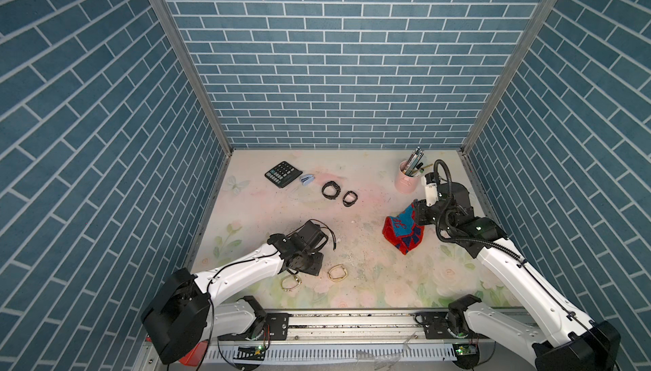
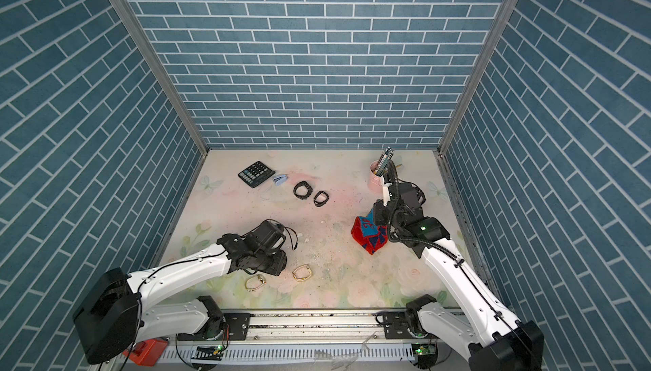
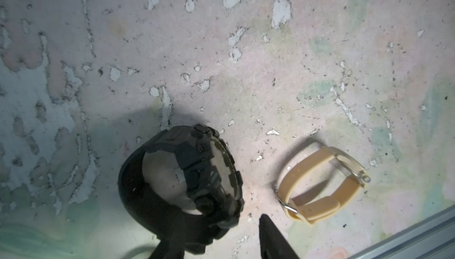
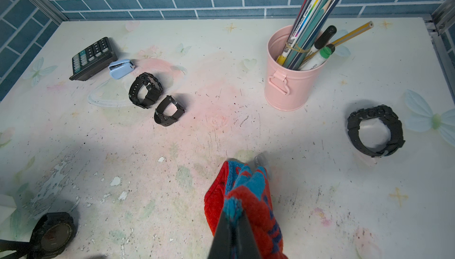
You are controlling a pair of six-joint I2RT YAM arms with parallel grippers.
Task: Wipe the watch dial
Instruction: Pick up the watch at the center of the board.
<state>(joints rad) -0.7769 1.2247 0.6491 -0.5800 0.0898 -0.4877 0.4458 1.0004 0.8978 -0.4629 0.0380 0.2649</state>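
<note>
The robot should next grab the chunky black watch with its left gripper by the watch's strap beside the case, so the dial stays uncovered for the cloth to wipe.
A chunky black watch stands on its edge on the table, its dial facing sideways; the right wrist view shows the dial face-on. My left gripper is open around it. One finger lies against the strap, and the other finger stands clear of the case with bare table between. In both top views the left gripper covers this watch. My right gripper is shut on a red and blue cloth at the mid right; the cloth hangs to the table.
Two beige-gold watches lie near the left gripper; one watch is beside the free finger. Two black watches, a calculator and a blue stapler sit at the back. A pink pen cup and another black watch are at the back right.
</note>
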